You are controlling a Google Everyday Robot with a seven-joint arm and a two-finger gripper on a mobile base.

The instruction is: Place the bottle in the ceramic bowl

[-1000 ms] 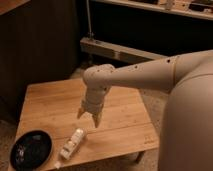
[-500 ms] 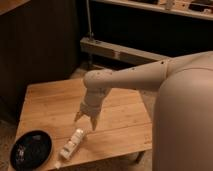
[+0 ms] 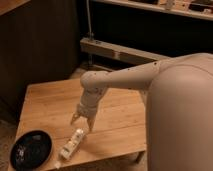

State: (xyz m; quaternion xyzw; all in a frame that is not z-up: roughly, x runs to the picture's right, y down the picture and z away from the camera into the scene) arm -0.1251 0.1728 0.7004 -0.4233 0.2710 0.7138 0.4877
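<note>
The robot's gripper should next take hold of the bottle by its upper end, and then put it in the ceramic bowl.
The bottle, small, white with a tan label, lies on its side near the front edge of the wooden table. The ceramic bowl, round, shallow and glossy black, sits at the table's front left corner, left of the bottle and apart from it. My gripper hangs from the beige arm just above and slightly right of the bottle's far end. Its two fingers point down, spread apart and empty.
A dark cabinet wall stands behind the table. A grey metal bar runs behind it at the right. The arm's large beige body fills the right side of the view.
The gripper has moved down and to the left, closer to the bottle. The bottle and the bowl have not moved.
</note>
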